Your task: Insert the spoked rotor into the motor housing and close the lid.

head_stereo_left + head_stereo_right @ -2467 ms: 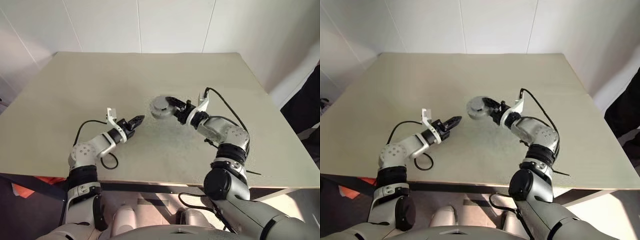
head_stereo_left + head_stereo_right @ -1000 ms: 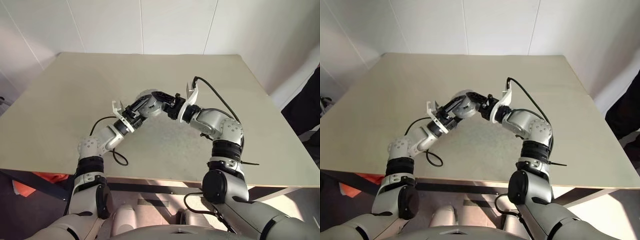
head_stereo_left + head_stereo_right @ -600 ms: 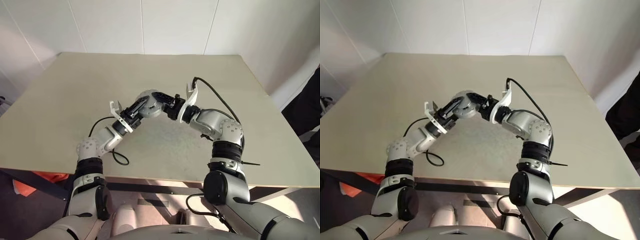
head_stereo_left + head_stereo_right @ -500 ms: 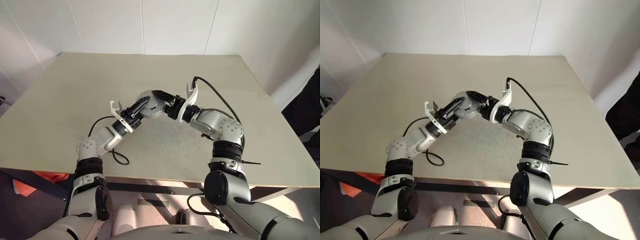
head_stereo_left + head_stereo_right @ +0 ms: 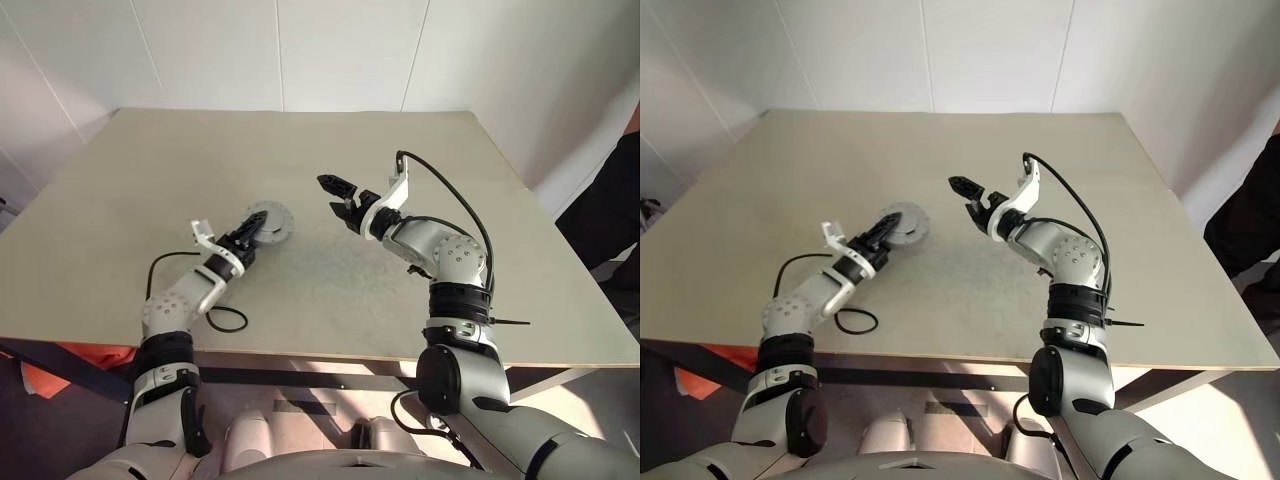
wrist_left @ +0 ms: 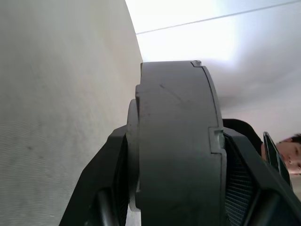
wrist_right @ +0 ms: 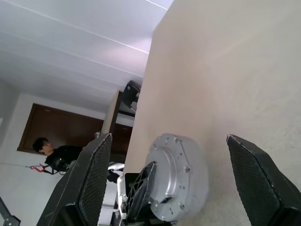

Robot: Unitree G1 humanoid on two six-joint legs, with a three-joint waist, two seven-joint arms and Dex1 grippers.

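The left gripper should move the housing about 11 cm to the left and lower it about 2 cm before it opens, as the housing's lower side is above the beige table in the left wrist view.
My left gripper (image 5: 260,224) is shut on a thick round grey disc, the motor housing (image 5: 273,221) with the lid closed against it. It holds the disc low over the table, left of centre. In the left wrist view the housing (image 6: 174,141) stands edge-on, clamped between both black fingers (image 6: 107,181). The right wrist view shows its silvery bolted face (image 7: 178,176). My right gripper (image 5: 339,197) hangs open and empty to the right of the housing, well apart from it. The spoked rotor is hidden.
The beige table (image 5: 400,290) stretches wide around both arms, its front edge close to me. A black cable loop (image 5: 226,319) lies by my left forearm. A person (image 7: 52,154) stands in the background beyond the table.
The right gripper let go of the housing, opened wide and drew back to the right. The left gripper carried the housing left and down toward the table.
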